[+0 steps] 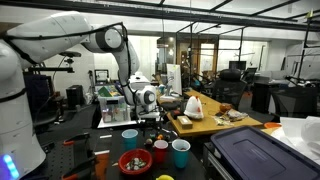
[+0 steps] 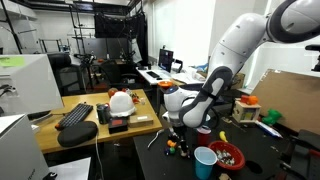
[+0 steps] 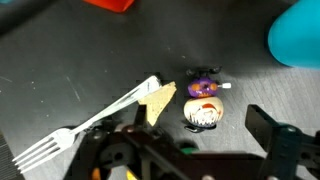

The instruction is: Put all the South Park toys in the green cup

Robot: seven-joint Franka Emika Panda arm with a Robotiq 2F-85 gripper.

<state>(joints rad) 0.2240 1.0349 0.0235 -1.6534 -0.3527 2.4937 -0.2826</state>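
It isn't time to close yet: my fingers are above the cream toy's round head in the wrist view. My gripper should go down first, then close on the toy.
Two small South Park toys lie on the dark table in the wrist view: a cream round head with orange marks (image 3: 202,113) and a purple one (image 3: 205,87) just beyond it. My gripper (image 3: 200,140) is open, its fingers on either side of the cream toy and above it. It also shows in both exterior views (image 1: 150,112) (image 2: 174,128), low over the table. The blue cup (image 1: 181,152) stands upright next to the red cup (image 1: 160,152). A blue-green cup edge (image 3: 298,35) shows at the wrist view's top right; I cannot tell which cup it is.
A silver fork (image 3: 80,132) and a yellow wedge (image 3: 158,100) lie left of the toys. A light-blue cup (image 1: 130,137) and a red bowl (image 1: 134,162) with small items stand nearby. A wooden desk (image 2: 85,128) holds a keyboard. A dark bin (image 1: 262,150) sits at the front.
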